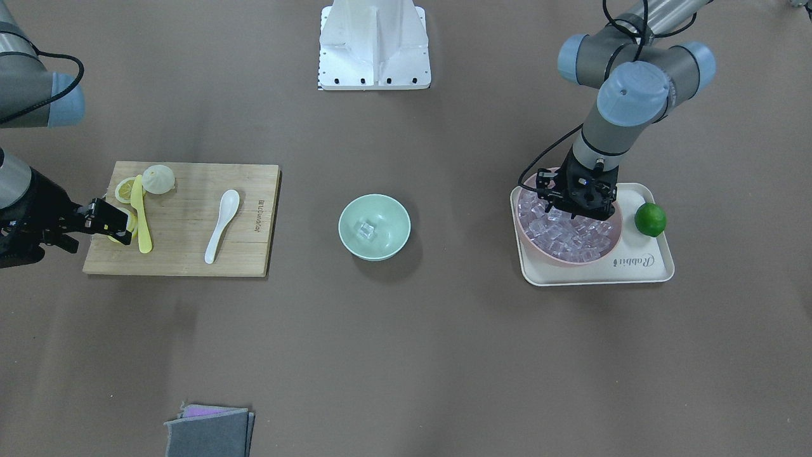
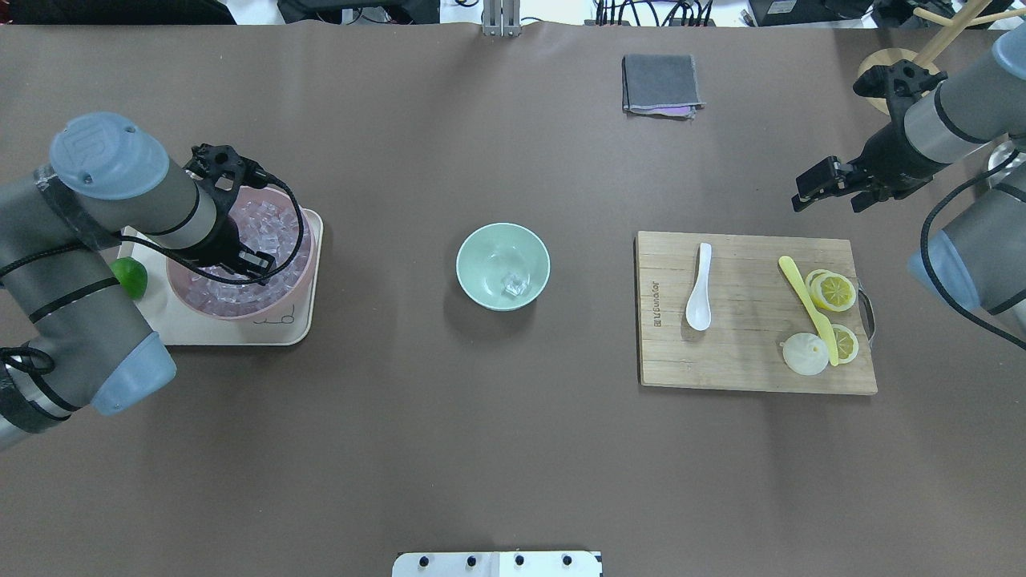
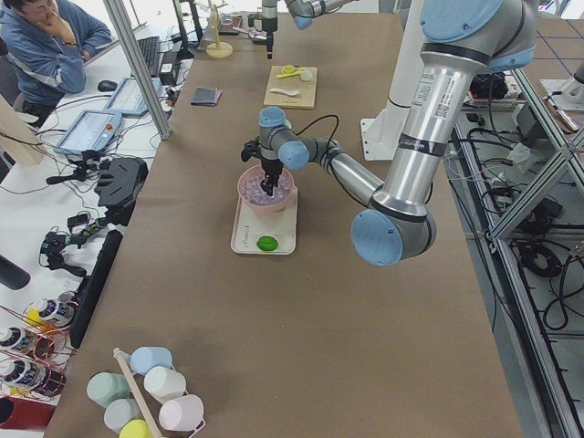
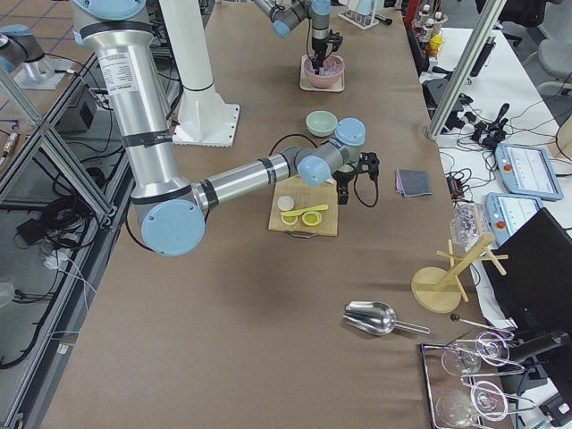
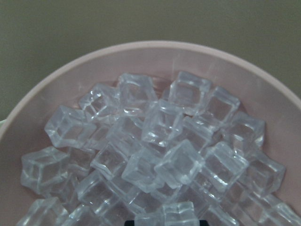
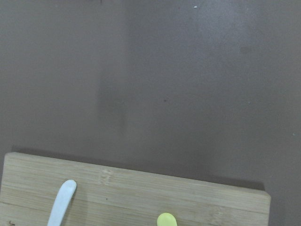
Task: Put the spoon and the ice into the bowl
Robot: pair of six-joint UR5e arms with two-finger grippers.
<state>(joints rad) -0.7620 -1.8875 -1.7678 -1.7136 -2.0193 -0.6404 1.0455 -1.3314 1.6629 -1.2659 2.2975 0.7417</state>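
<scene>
I should grab the spoon with my right gripper by its slim, straight-sided handle [image 1: 217, 238], because the white spoon's scoop [image 1: 229, 203] is broad and rounded.
The white spoon [image 1: 222, 225] lies on the wooden cutting board [image 1: 190, 254], and its handle shows in the right wrist view [image 6: 61, 202]. The mint-green bowl [image 1: 355, 219] stands mid-table with one ice cube [image 1: 366, 230] in it. The pink bowl [image 1: 568, 260] holds several clear ice cubes [image 5: 160, 155]. My left gripper [image 1: 576, 206] is down among them. In the left wrist view, dark finger edges flank one cube [image 5: 164, 214], so it looks shut on it. My right gripper [image 1: 117, 223] is open and empty, raised by the board's outer edge.
The pink bowl sits on a cream tray [image 1: 641, 266] with a lime [image 1: 650, 219]. On the board are a yellow plastic knife [image 1: 143, 216], lemon slices [image 2: 834, 290] and a pale round piece [image 1: 158, 179]. A folded grey cloth [image 1: 209, 431] lies at the far side.
</scene>
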